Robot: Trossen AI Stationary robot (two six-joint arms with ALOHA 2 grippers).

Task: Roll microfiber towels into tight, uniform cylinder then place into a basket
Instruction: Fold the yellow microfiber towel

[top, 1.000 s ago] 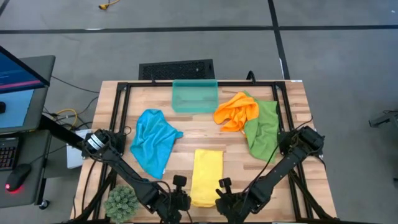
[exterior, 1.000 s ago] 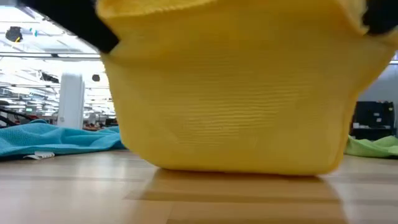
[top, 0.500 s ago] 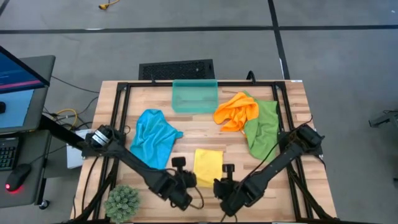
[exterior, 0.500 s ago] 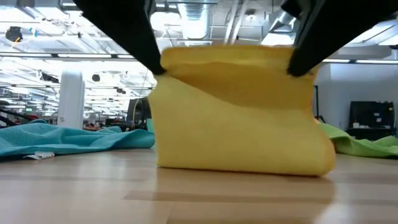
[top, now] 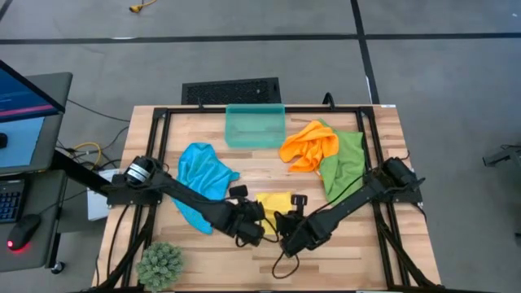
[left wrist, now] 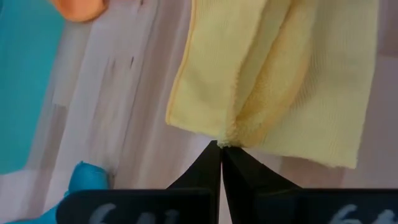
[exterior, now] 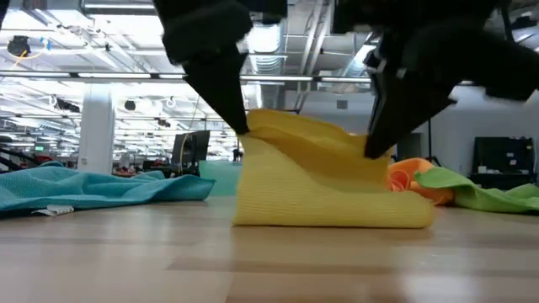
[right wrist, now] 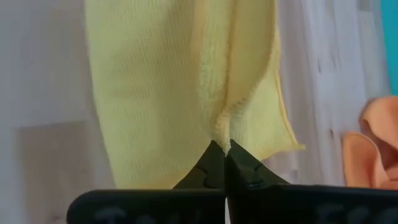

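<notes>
My right gripper is holding the yellow towel's upper edge [right wrist: 221,121] short of the towel's lower layer's far hem [right wrist: 288,119]. It should move the upper edge there before it releases it.
The yellow towel [top: 273,202] lies folded over itself at the table's middle, its lower layer flat on the wood. My left gripper [top: 259,215] and my right gripper [top: 286,220] are both shut on its raised upper edge, side by side at the towel's near side. The blue towel [top: 199,183] lies crumpled to the left. The orange towel [top: 309,145] and the green towel [top: 343,167] lie to the right. The teal basket [top: 255,124] stands at the far edge. My left gripper pinches a small pucker of the yellow towel's upper edge [left wrist: 227,137] at its left part, between its two fingertips, slanting down from the left. That edge is lifted off the table [exterior: 253,126]; the cloth below it slopes down to the layer on the wood. My right gripper pinches a pucker of the same upper edge [right wrist: 222,127] at its right part, between its two fingertips, slanting down from the near side. The edge here stands lifted [exterior: 370,150], a little lower than at the left, with the fold below resting on the table.
A small green plant [top: 159,263] stands at the near left corner. A black grate [top: 231,90] lies beyond the far edge behind the basket. Bare wood shows in front of the yellow towel [exterior: 269,261], toward the near edge.
Both grippers have gone toward the far edge and tipped further down, carrying the yellow towel's near edge with them. The towel has folded over itself and looks much shorter from above; its far part has stayed on the table. Both stayed shut.
</notes>
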